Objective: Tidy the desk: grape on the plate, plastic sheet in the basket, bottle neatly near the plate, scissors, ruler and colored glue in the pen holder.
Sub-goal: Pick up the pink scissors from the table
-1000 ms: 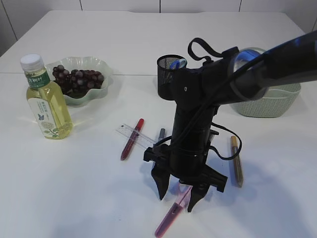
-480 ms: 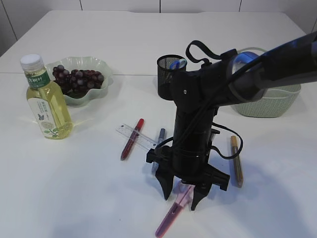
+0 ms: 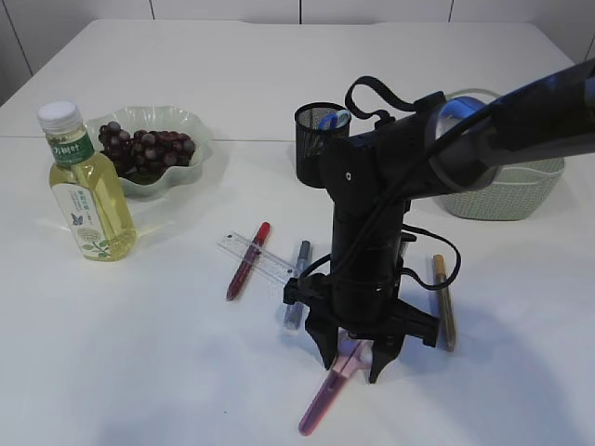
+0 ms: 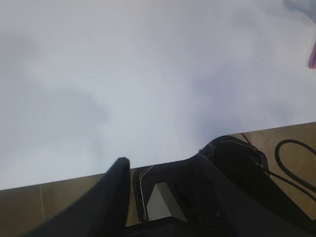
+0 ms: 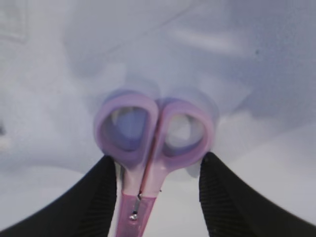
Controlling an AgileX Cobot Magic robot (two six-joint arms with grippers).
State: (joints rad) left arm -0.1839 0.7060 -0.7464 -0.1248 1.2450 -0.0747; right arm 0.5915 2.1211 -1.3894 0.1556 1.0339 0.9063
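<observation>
The scissors' handle loops spread wider than my open fingers, so I should next grab the scissors with my right gripper by the narrow neck (image 5: pixel 142 178) just below the loops.
Pink scissors (image 3: pixel 327 398) lie on the white table near its front edge, and their two purple handle loops (image 5: pixel 154 132) fill the right wrist view. My right gripper (image 3: pixel 358 360) points straight down and stands open astride the neck just below the loops, one finger on each side. The left finger (image 5: pixel 96 200) is close to the neck and the right finger (image 5: pixel 229 197) stands apart. My left gripper (image 4: pixel 163 197) hangs open and empty beyond the table's edge. A clear ruler (image 3: pixel 257 256) lies across a red glue pen (image 3: pixel 247 260), with a blue one (image 3: pixel 297 284) beside it.
A gold glue pen (image 3: pixel 443 301) lies right of the arm. The black mesh pen holder (image 3: pixel 316 141) stands behind it, and the pale green basket (image 3: pixel 507 193) at the far right. At the left, the bottle (image 3: pixel 88 197) stands by the green plate (image 3: pixel 191 125) of grapes (image 3: pixel 147 149).
My right gripper has come down and slightly right over the scissors' handles, and its jaws have narrowed. The left gripper is unchanged.
</observation>
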